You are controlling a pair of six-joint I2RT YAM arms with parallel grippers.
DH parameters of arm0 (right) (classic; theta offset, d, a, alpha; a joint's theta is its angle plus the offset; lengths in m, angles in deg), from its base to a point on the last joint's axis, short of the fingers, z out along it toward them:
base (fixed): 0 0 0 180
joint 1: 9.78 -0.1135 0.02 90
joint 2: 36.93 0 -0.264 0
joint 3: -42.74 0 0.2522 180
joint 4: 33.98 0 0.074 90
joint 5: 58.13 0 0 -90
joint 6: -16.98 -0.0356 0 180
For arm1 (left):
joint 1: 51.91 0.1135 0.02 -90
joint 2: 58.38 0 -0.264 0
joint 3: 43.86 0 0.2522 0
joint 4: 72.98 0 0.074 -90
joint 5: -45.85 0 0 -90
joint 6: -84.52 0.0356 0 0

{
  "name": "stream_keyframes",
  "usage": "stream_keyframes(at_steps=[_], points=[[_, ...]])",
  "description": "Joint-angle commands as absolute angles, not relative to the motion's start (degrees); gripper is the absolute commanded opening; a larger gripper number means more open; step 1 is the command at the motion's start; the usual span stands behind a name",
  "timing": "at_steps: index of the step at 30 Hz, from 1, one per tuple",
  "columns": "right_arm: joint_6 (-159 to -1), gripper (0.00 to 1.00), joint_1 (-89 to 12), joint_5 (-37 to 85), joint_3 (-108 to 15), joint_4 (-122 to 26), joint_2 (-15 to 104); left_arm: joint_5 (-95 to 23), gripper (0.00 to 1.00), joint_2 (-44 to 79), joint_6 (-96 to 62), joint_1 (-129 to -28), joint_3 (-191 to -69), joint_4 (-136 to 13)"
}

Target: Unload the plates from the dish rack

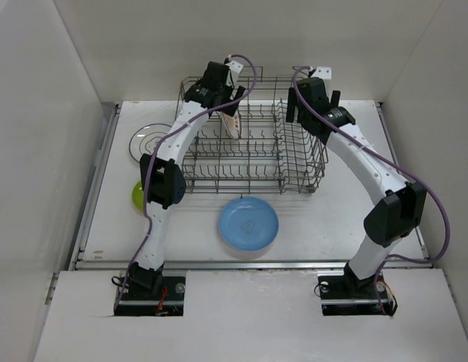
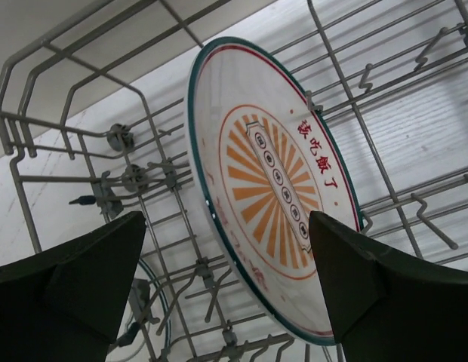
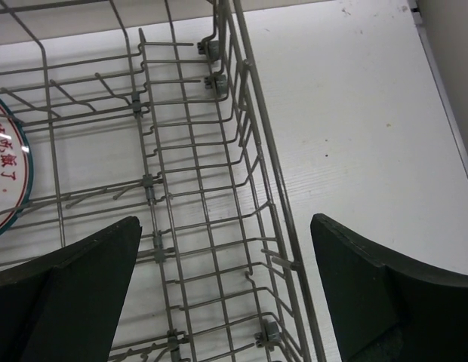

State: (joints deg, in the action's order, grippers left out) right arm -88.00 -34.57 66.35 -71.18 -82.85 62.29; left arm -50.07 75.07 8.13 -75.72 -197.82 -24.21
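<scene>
My left fingers straddle the sunburst plate's teal rim, one down over its printed side, and will close on the plate.
The grey wire dish rack (image 1: 294, 162) stands at the back middle of the table. One white plate with a teal rim and an orange sunburst (image 1: 232, 122) stands tilted among its tines. In the left wrist view this plate (image 2: 272, 188) fills the centre, its lower rim between my fingers without touching them. My left gripper (image 1: 231, 102) (image 2: 226, 290) is open just above it. My right gripper (image 1: 297, 113) (image 3: 226, 294) is open and empty above the rack's right side wall (image 3: 272, 188). The plate's rim shows at the left edge of the right wrist view (image 3: 4, 173).
A light blue plate (image 1: 249, 223) lies on the table in front of the rack. A white plate with a teal rim (image 1: 147, 139) lies left of the rack. A lime-green plate (image 1: 138, 194) lies near it, partly behind my left arm. White walls enclose the table.
</scene>
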Motion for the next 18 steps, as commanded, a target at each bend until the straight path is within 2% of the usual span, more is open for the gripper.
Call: stream_keyframes(at_steps=[1,2,5,6,10,18], points=[[-87.87,1.00,-34.12,68.61,-70.25,-80.96,59.66,-54.17,0.86,71.61,7.10,-75.99,-197.55,-23.28],[-88.39,1.00,-34.12,68.61,-70.25,-80.96,59.66,-53.22,0.73,71.61,6.57,-75.99,-197.54,-22.57],[-88.40,1.00,-34.12,68.61,-69.72,-80.96,59.66,-49.44,0.47,71.61,4.90,-75.99,-196.75,-19.15],[-88.40,1.00,-34.12,68.09,-70.24,-80.96,59.66,-47.95,0.31,71.61,4.37,-75.99,-196.23,-17.83],[-88.40,1.00,-34.12,67.56,-70.77,-80.96,60.19,-46.96,0.00,71.61,3.66,-75.99,-196.75,-16.06],[-87.88,1.00,-34.12,67.03,-71.30,-80.44,61.24,-51.35,0.00,66.26,0.06,-75.99,-199.81,-21.15]])
